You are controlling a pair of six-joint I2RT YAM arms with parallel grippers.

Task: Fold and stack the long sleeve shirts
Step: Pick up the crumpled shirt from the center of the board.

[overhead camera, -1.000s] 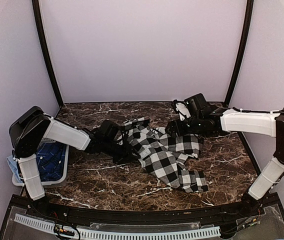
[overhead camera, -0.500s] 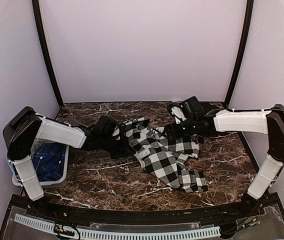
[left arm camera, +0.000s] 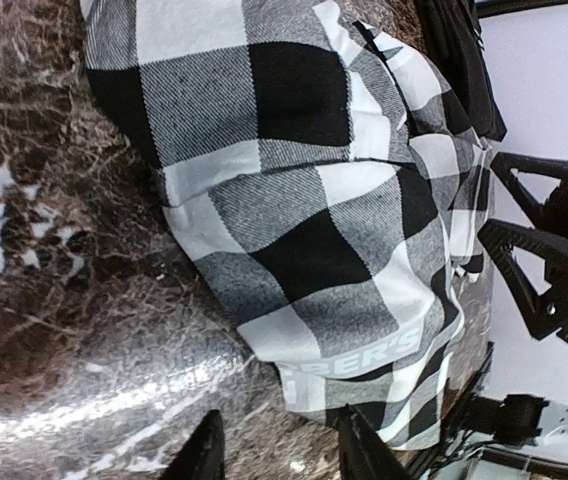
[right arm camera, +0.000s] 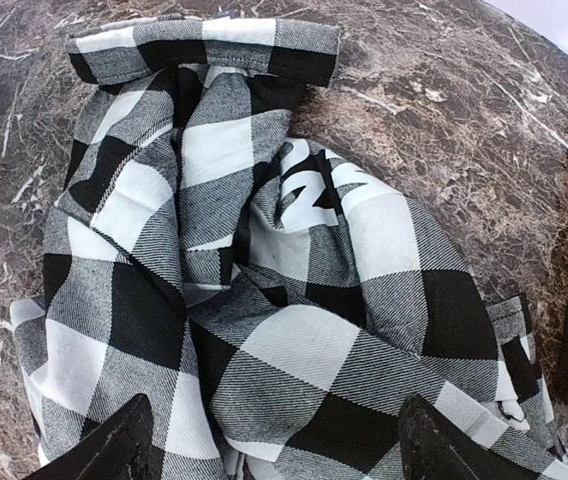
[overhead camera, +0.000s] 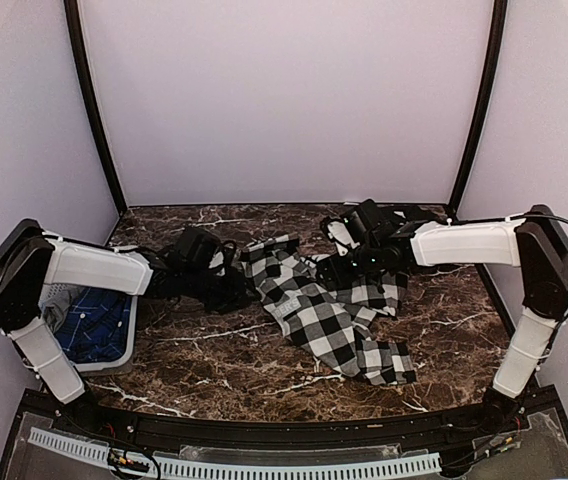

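Next, my left gripper pinches the shirt's outer edge (overhead camera: 278, 318) (left arm camera: 276, 362) beside the white block letters to lift and spread the shirt flat for folding.
A black-and-white check long sleeve shirt (overhead camera: 329, 315) lies crumpled on the marble table (overhead camera: 214, 350) between the two arms. In the left wrist view its hem (left arm camera: 294, 200) carries white block letters on the checked cloth (left arm camera: 364, 360). My left gripper (overhead camera: 232, 287) is low at the shirt's left edge. Its jaws (left arm camera: 284, 455) are apart over bare marble, and the right finger (left arm camera: 364, 450) is close to the hem. My right gripper (overhead camera: 339, 268) hovers over the shirt's far right part. Its jaws (right arm camera: 279, 450) are wide open above the cloth (right arm camera: 294, 340) and hold nothing.
A white perforated basket (overhead camera: 104, 365) with blue cloth (overhead camera: 94, 320) inside stands at the near left, beside the left arm. Black frame posts (overhead camera: 94, 110) rise at the back corners. Black parts of the right arm (left arm camera: 554, 260) show beyond the shirt in the left wrist view.
The left gripper closed and reopened while sliding left, back to the shirt's edge. The right gripper moved left, further over the shirt. The shirt itself has hardly shifted.
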